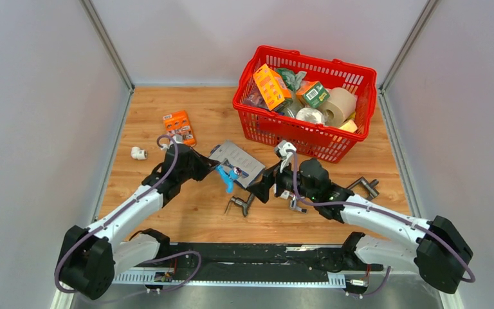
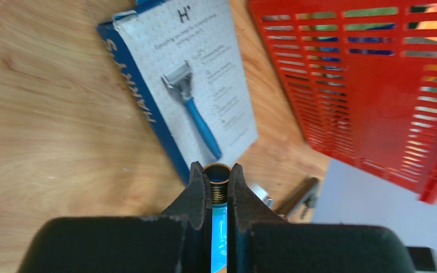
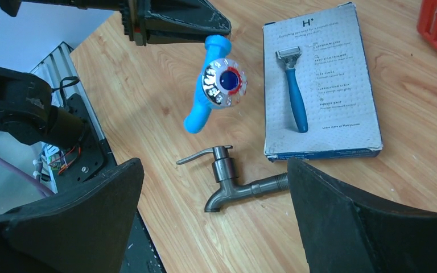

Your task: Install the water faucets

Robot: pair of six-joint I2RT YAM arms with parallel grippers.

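My right gripper should move about 3 cm to the left and about 2 cm outward next and only then close on the blue faucet, since my fingers are still short of the faucet's blue body (image 1: 228, 183).
A light-blue water faucet (image 1: 228, 178) hangs above the table, gripped at its threaded brass end (image 2: 217, 190) by my left gripper (image 2: 217, 173), which is shut on it. From the right wrist it shows as a blue T-handle with a shiny round cap (image 3: 223, 84) under the left fingers (image 3: 182, 23). Its blue body (image 2: 219, 227) runs down between the jaws. My right gripper (image 3: 216, 227) is wide open and holds nothing. It hovers just right of the faucet (image 1: 265, 185), over a dark grey metal tap (image 3: 227, 182).
A razor box (image 1: 237, 161) lies flat beside the faucet. A red basket (image 1: 276, 132) full of goods stands at the back right. A chrome tap with a white elbow (image 1: 286, 150), another dark tap (image 1: 364, 187), an orange pack (image 1: 179, 127) and a small white fitting (image 1: 139, 153) lie around.
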